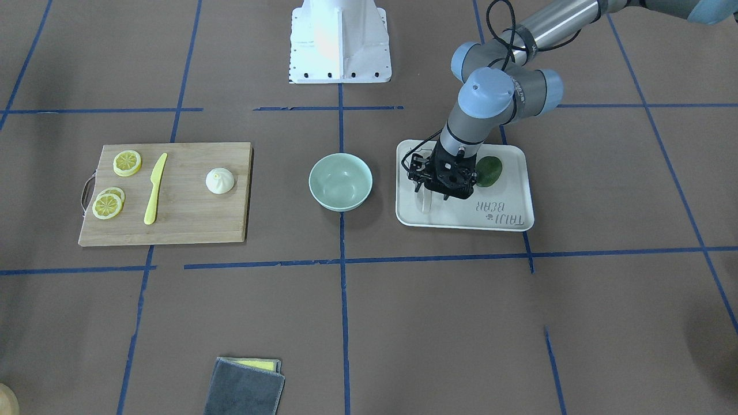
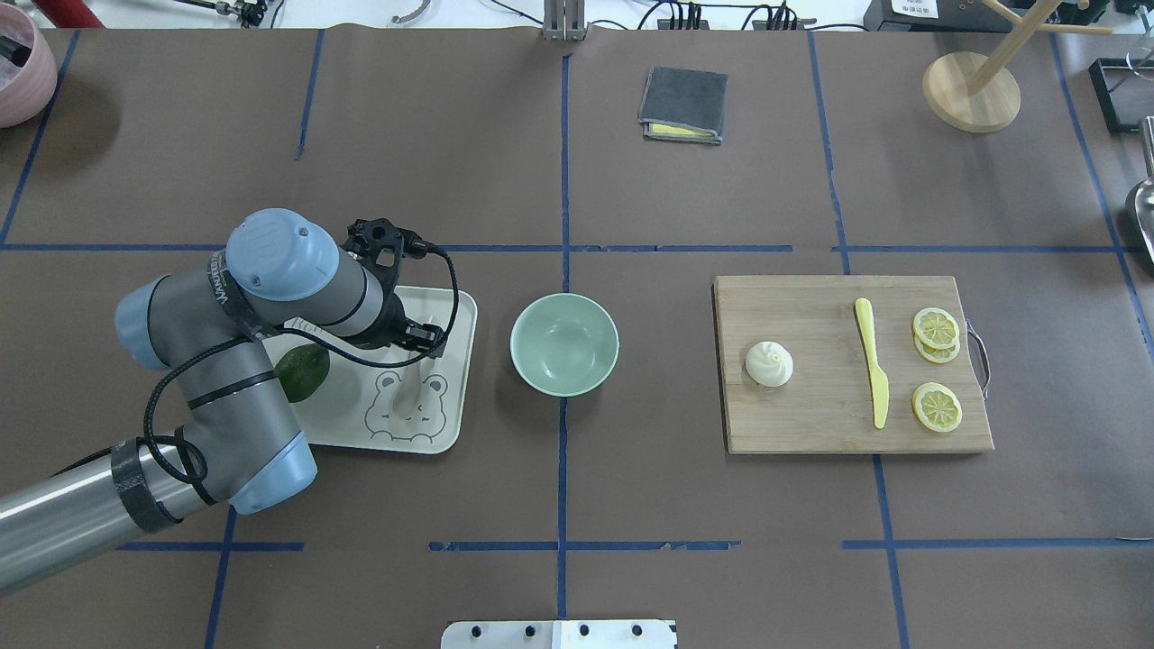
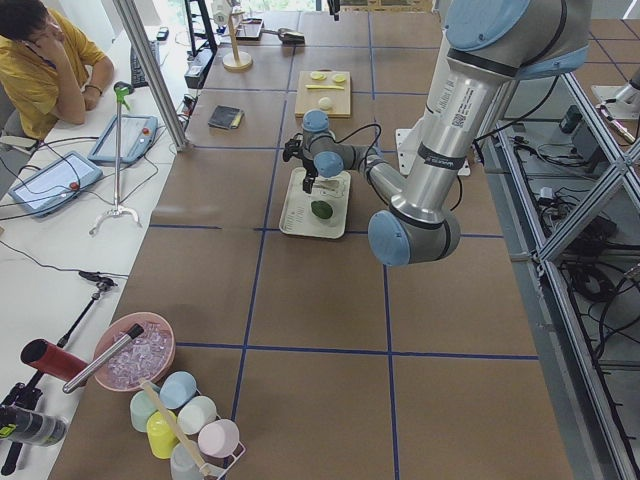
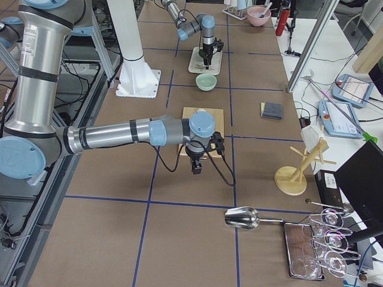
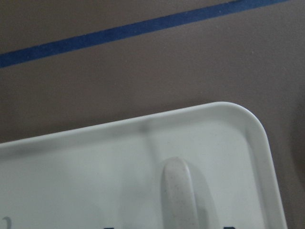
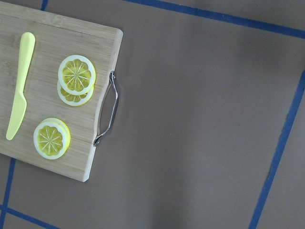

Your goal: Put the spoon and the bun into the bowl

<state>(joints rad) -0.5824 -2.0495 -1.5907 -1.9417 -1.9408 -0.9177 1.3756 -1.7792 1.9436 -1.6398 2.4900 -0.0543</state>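
Note:
I will lay the spoon in the mint-green bowl [image 1: 340,181], so next I should pick it up by its handle [image 1: 425,200] with my left gripper.
The beige spoon [image 1: 425,203] lies on the bear-printed tray [image 1: 507,219], left of a green fruit. My left gripper [image 1: 430,192] points down just above the spoon's handle [image 5: 180,195], with its jaws open on either side of it and nothing held. The white bun [image 1: 219,181] sits on the wooden cutting board [image 1: 184,225]. The mint-green bowl [image 1: 340,181] stands empty between tray and board. My right gripper [image 4: 196,167] hovers over the table past the board's handle end, and I cannot tell whether it is open or shut.
A dark green fruit [image 1: 489,171] lies on the tray beside my left wrist. A yellow knife [image 1: 154,189] and lemon slices [image 1: 127,162] lie on the board. A folded grey cloth [image 1: 245,387] lies near the table's far edge.

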